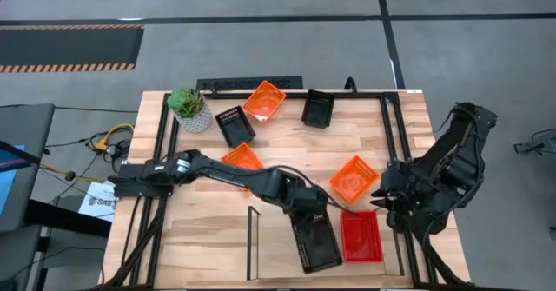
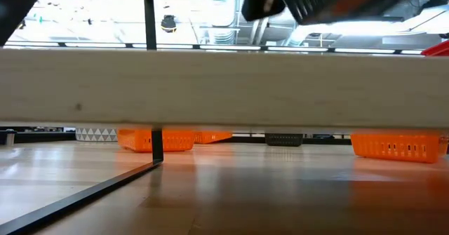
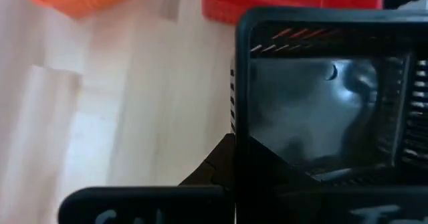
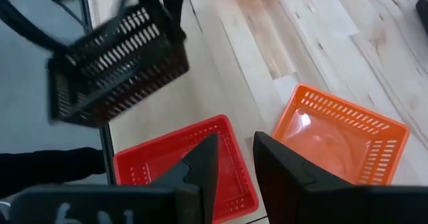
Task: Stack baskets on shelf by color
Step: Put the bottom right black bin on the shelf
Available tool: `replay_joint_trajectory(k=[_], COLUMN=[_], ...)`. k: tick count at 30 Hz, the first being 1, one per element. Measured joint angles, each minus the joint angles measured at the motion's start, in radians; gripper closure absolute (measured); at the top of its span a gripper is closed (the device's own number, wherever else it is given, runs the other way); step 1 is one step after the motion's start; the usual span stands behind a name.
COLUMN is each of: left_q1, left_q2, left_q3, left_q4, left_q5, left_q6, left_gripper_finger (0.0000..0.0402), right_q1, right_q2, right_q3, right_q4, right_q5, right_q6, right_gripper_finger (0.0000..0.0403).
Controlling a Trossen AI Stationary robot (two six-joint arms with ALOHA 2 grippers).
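Note:
My left gripper needs to lower the black basket (image 1: 317, 246) before it lets go, because the basket is hanging tilted above the shelf board, beside the red basket.
My left gripper (image 1: 306, 214) is shut on a black basket (image 1: 314, 243), which hangs above the shelf's light-wood board (image 2: 210, 88). A red basket (image 1: 360, 236) stands on its base on the board, right of the black one. An orange basket (image 1: 354, 178) sits on the table just behind it. My right gripper (image 1: 382, 195) hovers open and empty by the orange basket, above the red basket's far end (image 4: 180, 164). Another orange basket (image 1: 241, 159) lies partly under my left arm. My left gripper holds the black basket by the rim of its far short end (image 3: 235, 127). One finger (image 3: 217, 167) is outside the wall; the other is inside the basket. The fingers come from above and behind (image 4: 164, 7). The basket hangs tilted, clear of the board (image 4: 114, 67).
At the table's back stand an orange basket (image 1: 263, 100), two black baskets (image 1: 234, 124) (image 1: 318, 109) and a potted plant (image 1: 189, 109). The shelf's thin black uprights (image 1: 252, 239) (image 2: 157, 140) stand near the front edge. Bare wood lies at the front left.

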Motion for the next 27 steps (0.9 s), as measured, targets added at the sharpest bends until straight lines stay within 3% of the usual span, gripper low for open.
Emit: replay_joint_trajectory(k=[12,27], left_q1=[0.008,0.06], left_q2=[0.086,0.085], left_q3=[-0.001,-0.002], left_q4=[-0.007,-0.007], left_q5=[0.026,0.112], left_q6=[-0.047,0.068], left_gripper_finger=[0.0401,0.0402], right_q1=[0.063,0.075], right_q2=[0.0,0.0], right_q3=[0.0,0.0], right_q4=[0.0,-0.008], right_q5=[0.002,0.003], right_q6=[0.0,0.003], right_gripper_finger=[0.0284,0.0284])
